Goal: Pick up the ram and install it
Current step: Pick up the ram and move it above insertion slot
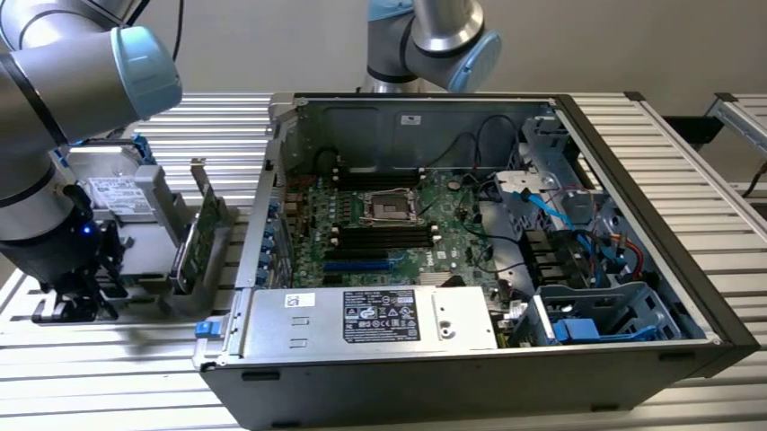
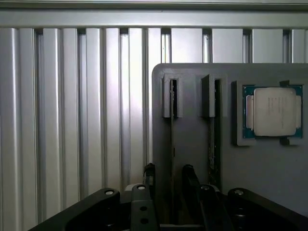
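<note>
My gripper should next grab the stick by the open part of its long upper edge (image 2: 173,180), because the holder's post (image 2: 173,96) holds the end of the stick.
The ram (image 2: 172,144) stands on edge in one slot of a grey holder (image 2: 192,77) and shows as a thin dark line. My gripper (image 2: 169,182) is open and low over that slot. Its black fingers (image 2: 149,175) stand one on each side of the stick, with a gap on both sides. A second thin stick (image 2: 212,149) stands in the neighbouring slot. In the exterior view my gripper (image 1: 72,301) hangs down over the holder (image 1: 150,260) at the exterior view's left, beside the open computer case (image 1: 480,224). The motherboard (image 1: 383,224) with its dark memory slots lies inside the case.
A processor chip (image 2: 273,111) sits in a pocket of the holder. A green expansion card (image 1: 198,238) stands upright in the holder, and a silver hard drive (image 1: 114,193) sits behind it. The base of my arm (image 1: 426,40) rises behind the case. The table is ribbed aluminium (image 1: 695,171).
</note>
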### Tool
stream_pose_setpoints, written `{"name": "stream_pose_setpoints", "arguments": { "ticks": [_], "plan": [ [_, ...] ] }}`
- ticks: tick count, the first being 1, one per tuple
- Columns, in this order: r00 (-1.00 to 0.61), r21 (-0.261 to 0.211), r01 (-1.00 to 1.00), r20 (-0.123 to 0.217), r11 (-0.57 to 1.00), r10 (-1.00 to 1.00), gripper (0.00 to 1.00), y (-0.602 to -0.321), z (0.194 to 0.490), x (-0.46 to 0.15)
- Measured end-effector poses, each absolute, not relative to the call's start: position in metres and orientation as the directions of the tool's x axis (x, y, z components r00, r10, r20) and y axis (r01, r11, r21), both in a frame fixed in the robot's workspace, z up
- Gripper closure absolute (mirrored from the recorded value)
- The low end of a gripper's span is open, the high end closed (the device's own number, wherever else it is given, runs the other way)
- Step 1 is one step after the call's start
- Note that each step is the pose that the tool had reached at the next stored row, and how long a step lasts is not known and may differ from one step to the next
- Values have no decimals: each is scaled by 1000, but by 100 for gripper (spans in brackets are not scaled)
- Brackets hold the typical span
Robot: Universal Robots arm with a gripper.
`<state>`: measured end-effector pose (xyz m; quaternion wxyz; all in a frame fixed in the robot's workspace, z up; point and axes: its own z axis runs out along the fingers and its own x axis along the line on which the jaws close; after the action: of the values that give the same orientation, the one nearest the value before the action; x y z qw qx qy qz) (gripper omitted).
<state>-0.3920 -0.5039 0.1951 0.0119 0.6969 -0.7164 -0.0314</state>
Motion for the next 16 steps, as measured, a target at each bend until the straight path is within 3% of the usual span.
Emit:
{"name": "stream_pose_setpoints", "arguments": {
  "ticks": [6, 9, 11, 16],
  "plan": [
    [-31, 61, -998, -28, 29, -999, 64, -504, 195, -392],
    [-31, 61, -998, -28, 29, -999, 72, -504, 195, -392],
    [-31, 62, -998, -27, 29, -999, 84, -504, 195, -392],
    [-31, 61, -998, -28, 29, -999, 86, -504, 195, -392]
  ]
}}
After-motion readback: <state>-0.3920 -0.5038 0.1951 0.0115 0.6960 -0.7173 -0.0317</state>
